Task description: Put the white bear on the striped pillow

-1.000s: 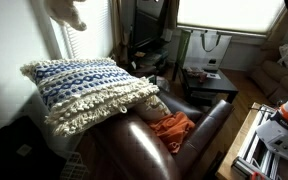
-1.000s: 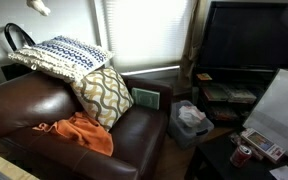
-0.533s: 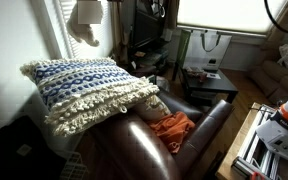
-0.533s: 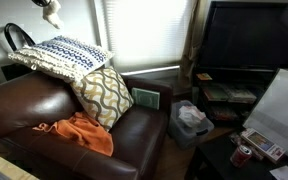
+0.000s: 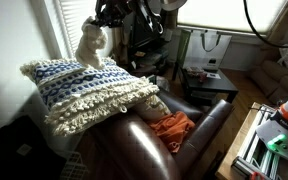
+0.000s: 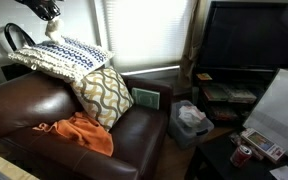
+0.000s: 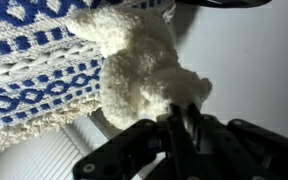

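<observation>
My gripper keeps hold of the upright bear for now, since only the bear's lower end meets the pillow's far edge and opening now would risk toppling it. It should first move about 5 cm down and about 4 cm outward, then let go of the bear.
The white bear [image 5: 92, 44] hangs from my gripper [image 5: 108, 18], its lower end touching or just above the far edge of the blue-and-white striped pillow [image 5: 84, 85]. The pillow sits on the back of a brown leather sofa [image 5: 154, 148]. In an exterior view the bear [image 6: 52, 33] and gripper [image 6: 42, 10] are at the top left, over the pillow [image 6: 62, 53]. In the wrist view the fluffy bear [image 7: 139, 70] fills the centre, the pillow [image 7: 34, 60] lies beside it, and my gripper [image 7: 182, 115] is shut on the bear.
A yellow patterned cushion [image 6: 106, 93] and an orange cloth [image 6: 79, 133] lie on the sofa seat. Window blinds [image 6: 144, 35] stand behind. A dark TV cabinet [image 6: 246, 60] and cluttered shelves [image 5: 199, 75] stand beyond the sofa. A black bag handle [image 6: 16, 36] rises behind the pillow.
My gripper has come down with the bear from the top of the view to the pillow's far edge. The arm now shows in the frame.
</observation>
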Available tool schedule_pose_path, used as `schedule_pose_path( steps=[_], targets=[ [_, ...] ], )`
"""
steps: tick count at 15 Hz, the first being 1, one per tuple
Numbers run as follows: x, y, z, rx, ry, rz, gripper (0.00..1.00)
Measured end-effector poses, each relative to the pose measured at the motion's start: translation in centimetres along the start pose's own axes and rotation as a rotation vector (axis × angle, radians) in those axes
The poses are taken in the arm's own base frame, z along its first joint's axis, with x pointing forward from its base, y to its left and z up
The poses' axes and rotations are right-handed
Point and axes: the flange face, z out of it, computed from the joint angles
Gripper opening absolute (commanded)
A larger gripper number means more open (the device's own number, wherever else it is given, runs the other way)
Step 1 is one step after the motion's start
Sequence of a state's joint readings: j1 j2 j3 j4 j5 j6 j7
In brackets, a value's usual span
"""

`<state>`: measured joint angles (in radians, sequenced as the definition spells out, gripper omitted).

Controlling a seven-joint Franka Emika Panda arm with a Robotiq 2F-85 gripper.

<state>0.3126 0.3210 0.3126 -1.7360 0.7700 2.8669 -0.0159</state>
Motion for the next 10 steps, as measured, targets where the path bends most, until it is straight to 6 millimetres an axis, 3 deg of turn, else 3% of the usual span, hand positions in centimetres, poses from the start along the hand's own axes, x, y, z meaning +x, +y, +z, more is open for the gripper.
schedule_pose_path(
  steps=[5, 10],
  targets=[
    [-0.5, 1.6, 2.3, -0.022, -0.054, 0.089, 0.03],
    [1.2, -0.7, 1.9, 0.116, -0.033, 0.183, 0.03]
  ],
)
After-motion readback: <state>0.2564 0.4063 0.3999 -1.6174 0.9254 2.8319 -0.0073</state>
